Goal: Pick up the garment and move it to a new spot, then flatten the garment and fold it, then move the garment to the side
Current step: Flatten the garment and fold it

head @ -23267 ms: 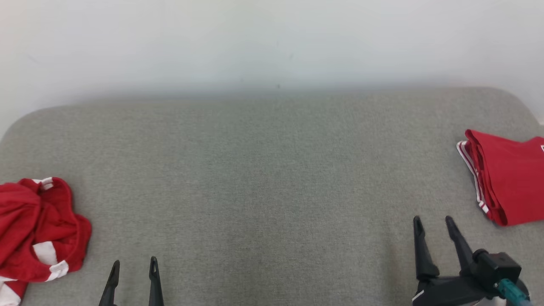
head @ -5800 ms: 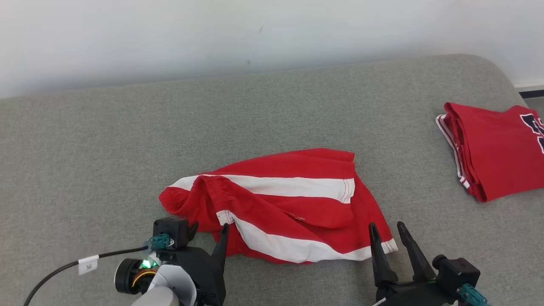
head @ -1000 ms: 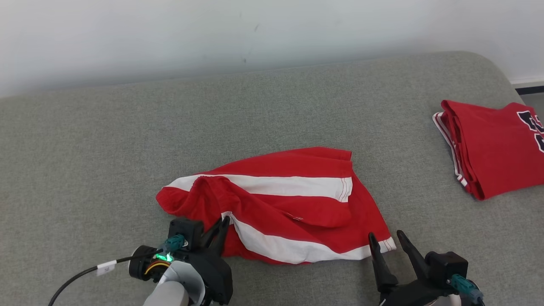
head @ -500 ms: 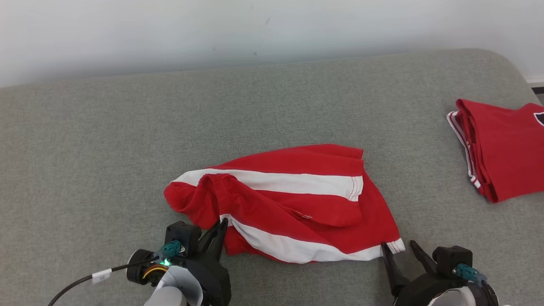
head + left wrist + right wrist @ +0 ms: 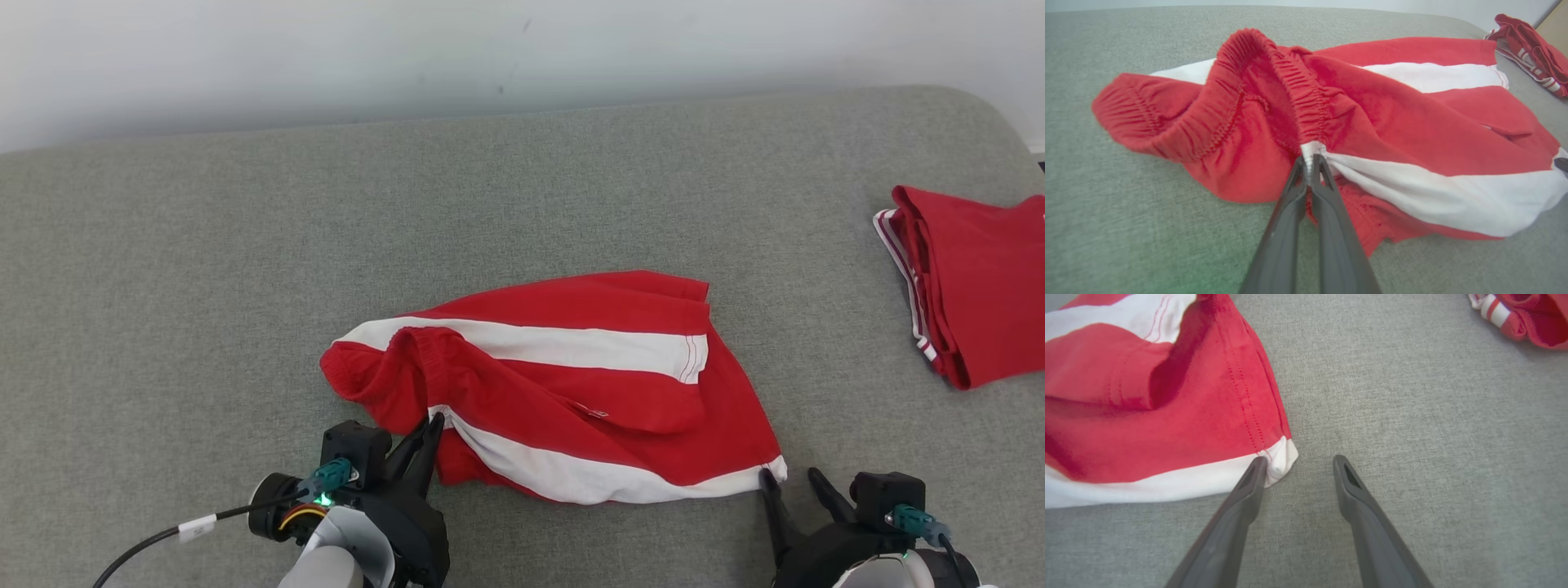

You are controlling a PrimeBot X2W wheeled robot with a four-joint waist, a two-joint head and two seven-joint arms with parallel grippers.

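My right gripper picks up the shorts by the white hem corner (image 5: 775,469) next, which puckers up into a small fold while the red leg (image 5: 722,431) lies slack.
The garment (image 5: 563,384) is a pair of red shorts with white side stripes, lying rumpled in the middle of the grey cushion. My left gripper (image 5: 431,425) is shut on the white stripe end at the elastic waistband (image 5: 1310,155). My right gripper (image 5: 790,482) stands open at the garment's near right hem corner (image 5: 1280,459). Its left fingertip (image 5: 1257,465) touches that white corner, while the right fingertip (image 5: 1341,463) rests over bare cushion.
A second red garment (image 5: 976,282) lies folded at the cushion's right edge, also in the right wrist view (image 5: 1523,314). The grey cushion (image 5: 245,269) stretches wide to the left and back, ending at a white wall (image 5: 408,49).
The head camera shifted, so the whole scene slid right and up. My left gripper closed fully on the waistband. My right gripper reached the hem corner and its jaws narrowed a little.
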